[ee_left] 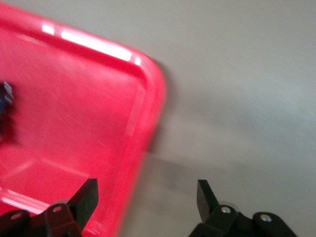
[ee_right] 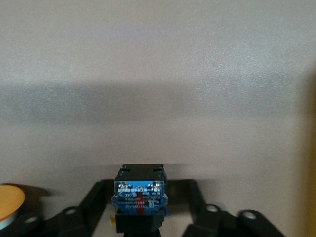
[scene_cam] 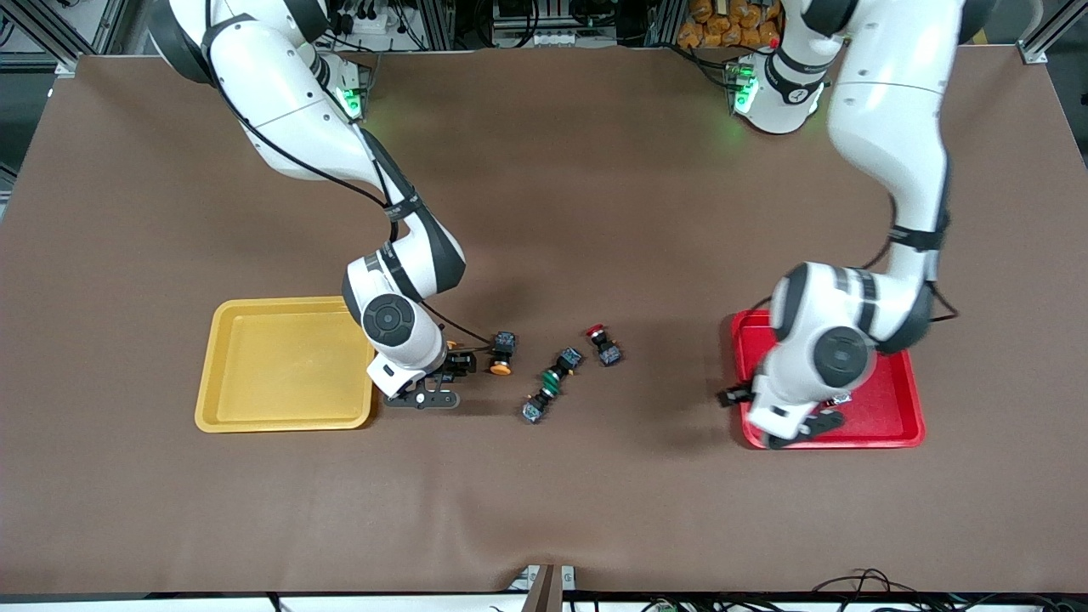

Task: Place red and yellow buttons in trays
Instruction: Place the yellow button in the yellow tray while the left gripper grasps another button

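Note:
My left gripper takes hold of the red button by its blue base (scene_cam: 609,355) next. Then my left gripper places the button in the red tray (scene_cam: 884,399).
My right gripper (scene_cam: 449,372) is low beside the yellow tray (scene_cam: 280,365) and holding a yellow button (ee_right: 140,195), its fingers closed on both sides of the blue base. A second yellow button (scene_cam: 501,354) lies just beside it, toward the left arm's end. A red button (scene_cam: 602,342) lies on the table between the trays. My left gripper (scene_cam: 778,412) is open and holds nothing. It hangs over the rim of the red tray (scene_cam: 884,399) on the side toward the right arm's end. A small dark button body (ee_left: 6,113) lies blurred in that tray, its cap hidden.
Two green-capped buttons (scene_cam: 551,382) lie cap to cap on the brown cloth between the yellow buttons and the red one, nearer to the front camera. The cloth's front edge wrinkles slightly at the middle.

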Controlling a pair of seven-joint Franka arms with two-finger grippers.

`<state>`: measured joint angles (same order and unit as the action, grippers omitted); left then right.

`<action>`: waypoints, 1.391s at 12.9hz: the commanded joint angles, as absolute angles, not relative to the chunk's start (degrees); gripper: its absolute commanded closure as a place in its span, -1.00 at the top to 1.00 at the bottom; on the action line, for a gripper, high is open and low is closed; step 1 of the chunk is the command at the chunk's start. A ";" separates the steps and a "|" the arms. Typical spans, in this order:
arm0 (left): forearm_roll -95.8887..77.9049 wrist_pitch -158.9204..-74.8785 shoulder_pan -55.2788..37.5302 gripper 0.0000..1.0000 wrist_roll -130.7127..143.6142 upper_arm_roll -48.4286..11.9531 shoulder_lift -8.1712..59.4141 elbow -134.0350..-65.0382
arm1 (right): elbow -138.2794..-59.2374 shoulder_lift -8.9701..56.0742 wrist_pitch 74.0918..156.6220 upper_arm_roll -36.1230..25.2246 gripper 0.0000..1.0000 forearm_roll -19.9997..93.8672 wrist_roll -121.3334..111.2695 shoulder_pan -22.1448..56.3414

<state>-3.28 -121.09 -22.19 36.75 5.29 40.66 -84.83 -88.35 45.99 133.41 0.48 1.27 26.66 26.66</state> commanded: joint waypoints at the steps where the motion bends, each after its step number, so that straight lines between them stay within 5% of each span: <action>1: -4.12 -120.59 -25.91 0.78 44.71 5.71 40.34 -84.64 | -88.42 45.88 133.77 0.18 -0.81 1.93 27.51 27.16; 2: -5.78 -120.59 -27.67 0.79 46.91 5.71 40.69 -84.55 | -88.42 45.70 133.68 0.18 -1.00 2.02 27.51 26.98; 10: -9.14 -128.14 -35.50 0.79 55.10 5.71 45.26 -84.64 | -88.59 35.34 117.78 0.18 -1.00 2.02 14.79 17.24; 16: -9.14 -133.85 -39.11 0.79 59.59 5.71 48.07 -84.64 | -94.38 34.10 120.84 0.09 -1.00 1.85 5.37 10.82; 17: -8.97 -134.03 -39.81 0.72 59.68 5.80 48.25 -84.64 | -97.53 33.49 124.59 0.09 -1.00 1.76 4.58 10.29; 18: -8.88 -134.03 -40.25 0.34 60.29 5.80 48.25 -84.64 | -100.34 33.31 128.63 0.09 -1.00 1.76 4.48 10.11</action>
